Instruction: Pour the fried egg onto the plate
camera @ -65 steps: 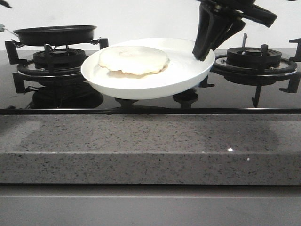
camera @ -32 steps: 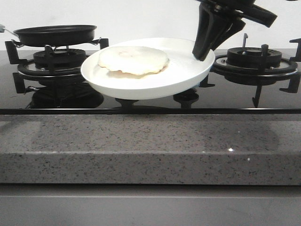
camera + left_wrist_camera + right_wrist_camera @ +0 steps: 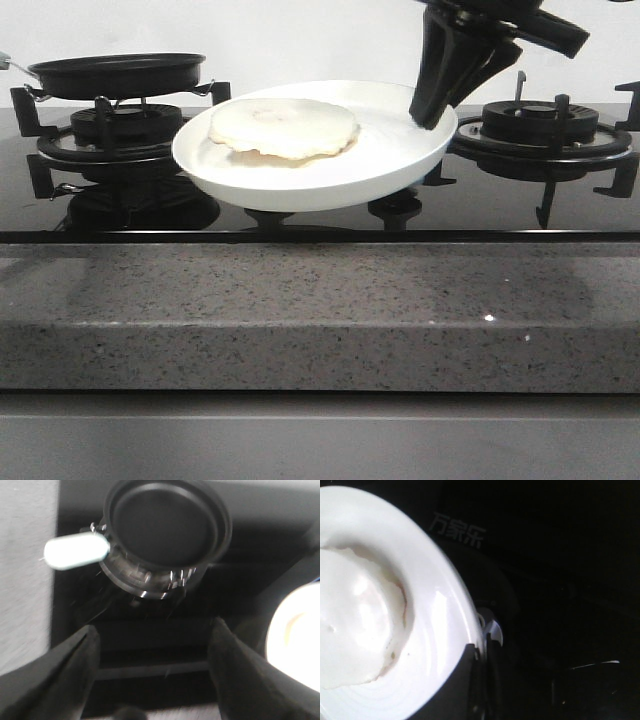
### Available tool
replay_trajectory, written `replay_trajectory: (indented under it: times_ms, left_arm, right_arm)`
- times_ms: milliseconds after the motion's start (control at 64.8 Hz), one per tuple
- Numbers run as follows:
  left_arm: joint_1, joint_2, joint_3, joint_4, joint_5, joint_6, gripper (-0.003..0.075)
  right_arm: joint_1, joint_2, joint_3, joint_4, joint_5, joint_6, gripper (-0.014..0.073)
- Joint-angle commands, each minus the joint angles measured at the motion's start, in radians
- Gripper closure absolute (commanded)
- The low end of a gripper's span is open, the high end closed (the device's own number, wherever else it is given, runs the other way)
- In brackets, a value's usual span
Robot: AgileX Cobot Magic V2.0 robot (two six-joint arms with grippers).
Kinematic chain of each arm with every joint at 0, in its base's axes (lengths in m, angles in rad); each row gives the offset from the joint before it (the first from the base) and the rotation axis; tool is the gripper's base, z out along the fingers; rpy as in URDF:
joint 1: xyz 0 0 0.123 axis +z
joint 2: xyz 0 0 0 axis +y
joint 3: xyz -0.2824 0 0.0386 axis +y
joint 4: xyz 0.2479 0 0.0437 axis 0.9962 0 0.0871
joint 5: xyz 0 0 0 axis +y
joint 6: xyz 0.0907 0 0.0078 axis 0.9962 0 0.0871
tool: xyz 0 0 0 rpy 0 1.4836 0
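Note:
The robot's right gripper has to keep its hold on the plate, as the white plate (image 3: 300,188) hangs tilted above the black glass hob (image 3: 330,222) in the front view. It should first move about 12 cm outward, to the space behind the two silver knobs, and lower about 3 cm, and only then let go of the plate.
The white plate (image 3: 300,188) hangs above the black glass hob between the two burners, tilted slightly down to the left. The fried egg (image 3: 283,128), a pale cream disc, lies on its left half. My right gripper (image 3: 430,115) is shut on the plate's right rim; in the right wrist view its fingers (image 3: 470,680) clamp the rim of the plate (image 3: 437,610) beside the egg (image 3: 355,615). My left gripper (image 3: 152,645) is open and holds nothing. It hovers some way from the black frying pan (image 3: 167,522).
The empty frying pan (image 3: 118,72) sits on the left burner grate (image 3: 120,140), its white handle (image 3: 75,551) pointing away from the plate. The right burner (image 3: 540,125) is bare. A speckled granite counter edge (image 3: 320,310) runs along the front.
The plate and egg have barely moved. A dark bit of the left arm at the top left corner of the front view has gone out of view.

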Motion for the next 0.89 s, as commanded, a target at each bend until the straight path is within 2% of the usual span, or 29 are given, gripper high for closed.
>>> replay_trajectory:
  times_ms: [0,108,216,355,555,879]
  left_arm:
    - [-0.106,-0.088,0.006,0.177,-0.035,-0.127,0.0258]
    - [-0.197,-0.178,0.078,0.289,-0.051,-0.216,0.0258]
    - [-0.242,-0.272,0.166,0.31,-0.051,-0.257,0.0258]
    - [-0.248,-0.374,0.279,0.259,-0.042,-0.259,0.0258]
    - [-0.248,-0.509,0.413,0.259,-0.049,-0.259,0.0258]
    - [-0.248,-0.54,0.446,0.259,-0.046,-0.259,0.0258]
  right_arm:
    - [-0.002,-0.047,-0.028,0.025,-0.037,-0.009,0.066]
    - [-0.002,-0.047,-0.028,0.025,-0.037,-0.009,0.066]
    - [-0.002,-0.047,-0.028,0.025,-0.037,-0.009,0.066]
    - [-0.002,-0.047,-0.028,0.025,-0.037,-0.009,0.066]
    - [-0.002,-0.047,-0.028,0.025,-0.037,-0.009,0.066]
    - [-0.002,-0.047,-0.028,0.025,-0.038,-0.009,0.066]
